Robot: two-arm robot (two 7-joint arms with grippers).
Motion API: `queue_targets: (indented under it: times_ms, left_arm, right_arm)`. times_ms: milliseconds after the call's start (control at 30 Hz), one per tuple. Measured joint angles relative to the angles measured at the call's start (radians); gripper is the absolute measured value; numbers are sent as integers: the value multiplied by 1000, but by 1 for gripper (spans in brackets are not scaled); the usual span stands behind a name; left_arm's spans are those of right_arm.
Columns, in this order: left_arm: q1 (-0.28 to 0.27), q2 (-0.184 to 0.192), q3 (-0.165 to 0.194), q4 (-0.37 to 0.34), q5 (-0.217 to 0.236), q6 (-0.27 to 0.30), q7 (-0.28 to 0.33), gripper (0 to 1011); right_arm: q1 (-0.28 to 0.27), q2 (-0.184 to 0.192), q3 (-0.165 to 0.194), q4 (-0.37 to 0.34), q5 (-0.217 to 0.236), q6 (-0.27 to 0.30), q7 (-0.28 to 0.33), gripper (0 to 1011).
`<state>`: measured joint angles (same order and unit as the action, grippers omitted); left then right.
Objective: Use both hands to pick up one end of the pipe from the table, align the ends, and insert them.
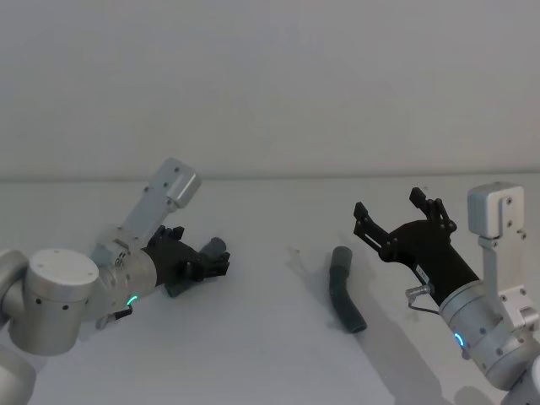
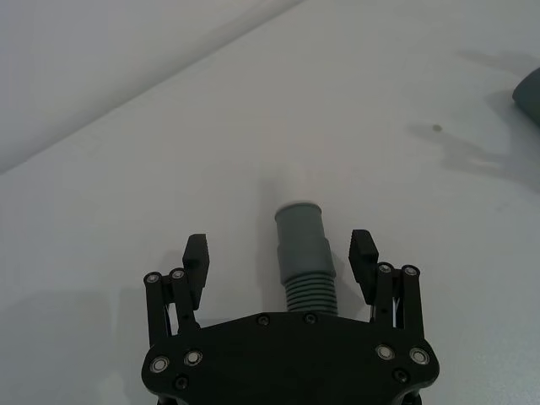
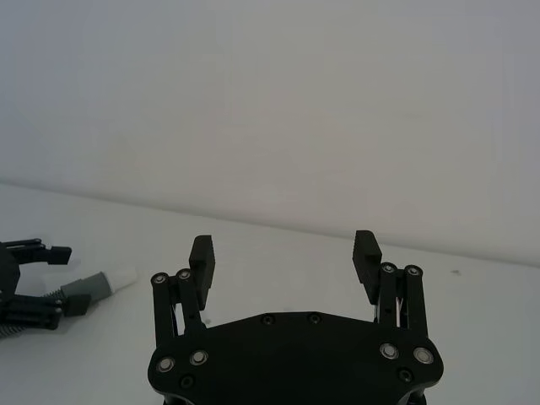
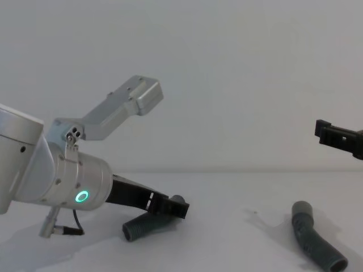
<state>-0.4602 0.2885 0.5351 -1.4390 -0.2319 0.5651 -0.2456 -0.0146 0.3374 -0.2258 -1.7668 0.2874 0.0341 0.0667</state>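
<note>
The straight pipe piece has a white tip that must stay free to slide into the bent pipe piece, so my left gripper needs to grab it by its grey cuff (image 2: 300, 240).
The straight pipe piece (image 1: 215, 250) lies on the white table (image 1: 270, 363) at the left, and its grey cuff (image 2: 300, 240) points away from my left arm. My left gripper (image 1: 201, 263) is low over it and open, one finger on each side of the cuff (image 2: 197, 253) with a gap to both. In the right wrist view its white tip (image 3: 125, 276) shows. The bent pipe piece (image 1: 344, 297) lies alone at centre right. My right gripper (image 1: 398, 218) hangs open and empty above the table, to the right of the bent piece.
A plain pale wall runs behind the table's far edge (image 1: 278, 177). Bare white tabletop separates the two pipe pieces (image 4: 227, 238). The bent piece (image 4: 315, 239) lies below the right gripper (image 4: 339, 137) in the chest view.
</note>
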Motion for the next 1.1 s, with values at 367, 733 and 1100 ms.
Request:
queue_targets:
  times_ms: [367, 733, 1100]
  left_arm:
    - [-7, 0, 11, 15, 9, 3, -22, 950]
    - [-11, 0, 16, 21, 14, 5, -31, 661]
    - [-12, 0, 18, 24, 15, 5, -34, 357]
  right_arm:
    - [0, 0, 0, 0, 0, 0, 0, 999]
    - [0, 0, 0, 0, 0, 0, 0, 999]
    - [0, 0, 0, 0, 0, 0, 0, 999]
